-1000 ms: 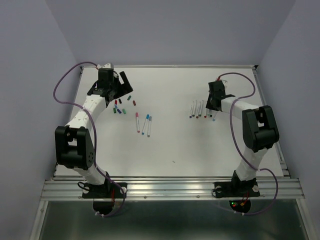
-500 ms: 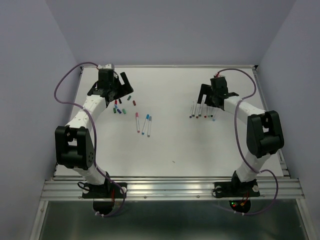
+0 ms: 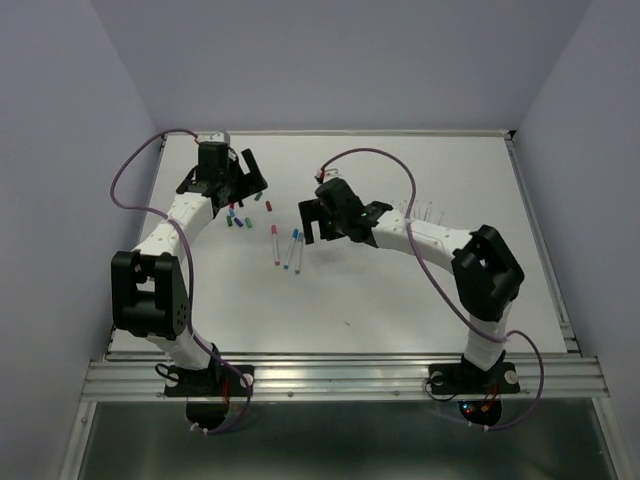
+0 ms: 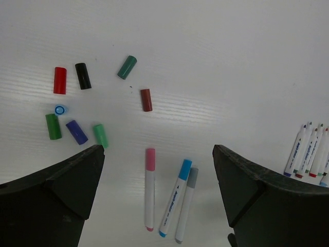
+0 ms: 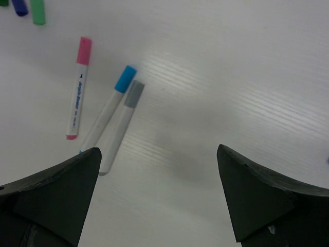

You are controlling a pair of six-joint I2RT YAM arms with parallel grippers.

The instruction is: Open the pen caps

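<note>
The right gripper needs to take hold of the grey pen by its white body (image 3: 299, 258) (image 5: 117, 137) next, so that the pen's cap is left for the left gripper.
Several loose pen caps (image 4: 83, 75) in red, black, teal, brown, blue, green and purple lie scattered at the table's back left (image 3: 240, 212). Three pens still capped, pink (image 4: 149, 188), blue (image 4: 175, 197) and grey (image 4: 186, 203), lie side by side (image 3: 288, 248). A row of uncapped pens (image 4: 308, 154) rests at the right (image 3: 422, 212), partly hidden by the right arm. My left gripper (image 3: 238, 182) (image 4: 157, 150) hovers open over the caps, holding nothing. My right gripper (image 3: 338, 226) (image 5: 158, 150) is open and empty, just right of the pink (image 5: 79, 87), blue (image 5: 108, 110) and grey (image 5: 121, 126) pens.
The white table (image 3: 400, 290) has a raised rim along its back and right side. Lilac walls close in on the left, back and right. Purple cables loop above both arms.
My right arm has swung left from the row of uncapped pens to the middle of the table beside the three capped pens, and its jaws have opened. The left arm has not moved.
</note>
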